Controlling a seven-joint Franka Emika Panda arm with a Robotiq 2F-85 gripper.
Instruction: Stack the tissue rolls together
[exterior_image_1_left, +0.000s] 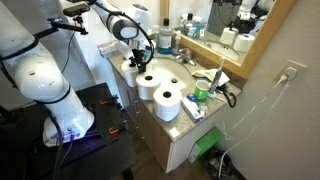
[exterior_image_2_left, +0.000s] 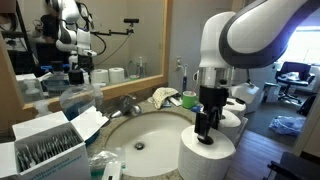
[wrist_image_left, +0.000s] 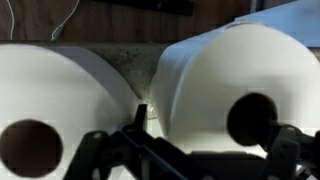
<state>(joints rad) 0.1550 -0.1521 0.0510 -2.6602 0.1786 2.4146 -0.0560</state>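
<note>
One finger is in the gap and one at the end roll's core hole, so it is time to close on the end roll's side (exterior_image_1_left: 135, 67) (wrist_image_left: 201, 121).
Three white tissue rolls stand in a row along the front edge of the bathroom counter, seen in both exterior views. My gripper (exterior_image_1_left: 138, 62) (exterior_image_2_left: 206, 130) is down on the end roll (exterior_image_1_left: 132, 72) (exterior_image_2_left: 205, 157). The middle roll (exterior_image_1_left: 150, 84) (exterior_image_2_left: 232, 120) and the last roll (exterior_image_1_left: 166, 100) (exterior_image_2_left: 241, 98) stand beside it. In the wrist view my gripper (wrist_image_left: 212, 135) is open; the left finger is in the gap between two rolls and the right finger is by the core hole of the right roll (wrist_image_left: 205, 75). The other roll (wrist_image_left: 60, 100) is on the left.
The sink basin (exterior_image_2_left: 140, 135) lies behind the rolls with the faucet (exterior_image_2_left: 128, 103) and a mirror at the back. Bottles and clutter (exterior_image_1_left: 205, 92) stand beside the basin, and a box of packets (exterior_image_2_left: 45, 145) sits nearby. The counter edge drops off right beside the rolls.
</note>
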